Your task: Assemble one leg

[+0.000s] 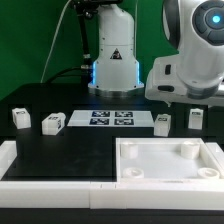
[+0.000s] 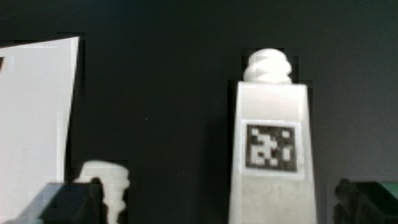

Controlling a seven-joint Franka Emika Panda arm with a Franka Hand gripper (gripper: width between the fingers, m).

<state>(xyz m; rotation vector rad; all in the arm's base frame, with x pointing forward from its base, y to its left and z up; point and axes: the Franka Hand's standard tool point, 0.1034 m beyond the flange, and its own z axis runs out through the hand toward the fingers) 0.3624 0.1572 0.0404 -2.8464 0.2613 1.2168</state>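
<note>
My gripper next needs to grab the white leg by its tagged square body [image 2: 272, 150], so its rounded tip stays free to enter a corner socket.
Four small white legs stand in a row on the black table: two at the exterior view's left [image 1: 19, 118] [image 1: 52, 122] and two at its right [image 1: 162, 121] [image 1: 196, 117]. My gripper [image 1: 181, 100] hangs just above the two right legs. In the wrist view, one leg [image 2: 274, 135] with a black-and-white tag and a rounded tip lies between my open fingers, nearer to one dark fingertip [image 2: 372, 200]. A second leg [image 2: 107, 188] shows beside the other fingertip [image 2: 64, 205]. The gripper [image 2: 217, 208] is open and holds nothing.
The marker board [image 1: 110, 119] lies between the two pairs of legs. The large white tray-like part [image 1: 170, 162] with round corner sockets sits in front at the right. A white raised edge [image 1: 40, 172] runs along the front left. The arm's base [image 1: 112, 60] stands behind.
</note>
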